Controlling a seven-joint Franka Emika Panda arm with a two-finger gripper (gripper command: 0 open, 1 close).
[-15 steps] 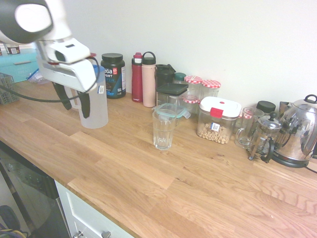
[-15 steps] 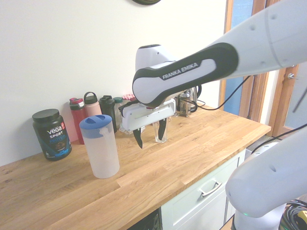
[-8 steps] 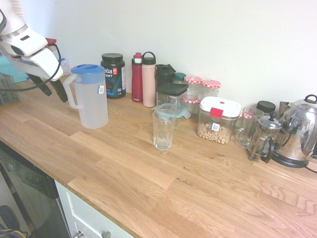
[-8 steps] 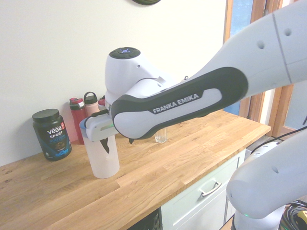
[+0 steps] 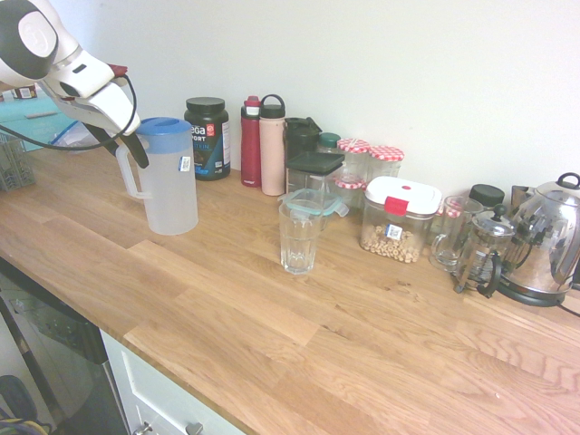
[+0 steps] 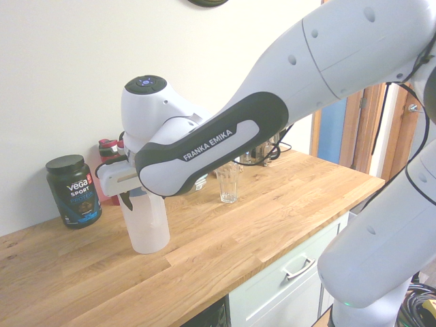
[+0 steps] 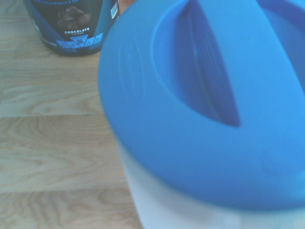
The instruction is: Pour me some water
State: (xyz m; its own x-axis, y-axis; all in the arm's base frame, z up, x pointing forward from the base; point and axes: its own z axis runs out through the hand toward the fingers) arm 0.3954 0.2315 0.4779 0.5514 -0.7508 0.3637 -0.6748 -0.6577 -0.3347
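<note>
The gripper grabs the pitcher's narrow handle next, to pour, since the pitcher's round body and broad blue lid are too wide for the gripper's fingers.
A frosted plastic pitcher (image 5: 170, 190) with a blue lid (image 5: 163, 125) stands upright at the left of the wooden counter; its lid (image 7: 205, 119) fills the wrist view. I cannot make out a water level through its wall. My gripper (image 5: 127, 145) is at the top of the pitcher's handle (image 5: 125, 177), open, with one dark finger on either side of it. In the second exterior view the gripper (image 6: 128, 197) sits at the pitcher (image 6: 146, 225), just under the lid. A clear drinking glass (image 5: 299, 237) (image 6: 228, 185) stands upright mid-counter, well apart from the pitcher.
Along the wall stand a black protein tub (image 5: 207, 136), a red bottle (image 5: 251, 140), a pink bottle (image 5: 272, 145), several jars, a white-lidded container (image 5: 399, 217), a French press (image 5: 480, 254) and a kettle (image 5: 548, 240). The counter's front edge (image 5: 136, 349) lies near.
The gripper swung from in front of the pitcher round to its handle side and has closed in on the top of the handle. Pitcher and glass have not moved.
</note>
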